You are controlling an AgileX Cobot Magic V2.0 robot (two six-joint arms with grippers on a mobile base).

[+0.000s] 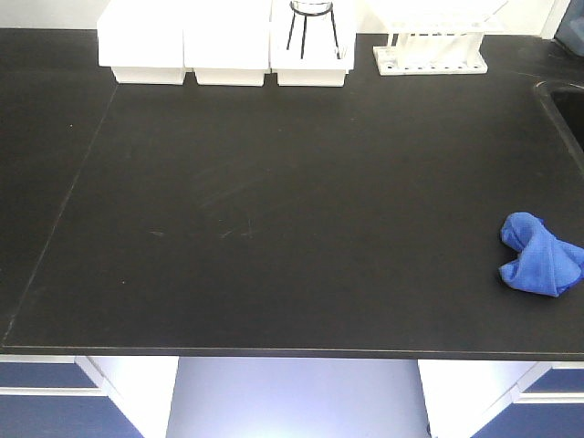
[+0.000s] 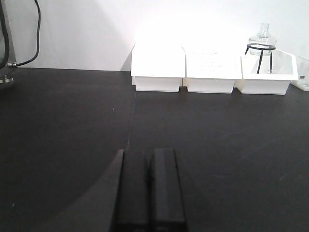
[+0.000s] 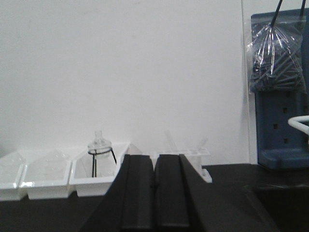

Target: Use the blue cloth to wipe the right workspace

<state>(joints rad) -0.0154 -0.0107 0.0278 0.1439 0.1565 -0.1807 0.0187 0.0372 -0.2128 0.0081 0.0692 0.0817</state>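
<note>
The crumpled blue cloth is next for my right gripper, which will grab it by its bunched middle fold (image 1: 538, 256) to carry it to another counter.
A crumpled blue cloth (image 1: 539, 254) lies on the black bench top (image 1: 274, 210) at the right edge, near the front. Neither gripper shows in the front view. My left gripper (image 2: 148, 157) shows only in the left wrist view, its two black fingers pressed together with nothing between them, low over the left part of the bench. My right gripper (image 3: 154, 162) shows only in the right wrist view, fingers together and empty, pointing at the back wall. The cloth is out of view in both wrist views.
Three white bins (image 1: 226, 46) line the back edge, one holding a glass flask on a wire stand (image 1: 313, 23). A white tube rack (image 1: 429, 46) stands to their right. A sink (image 1: 566, 105) opens at the far right. A blue pegboard (image 3: 282, 87) hangs right.
</note>
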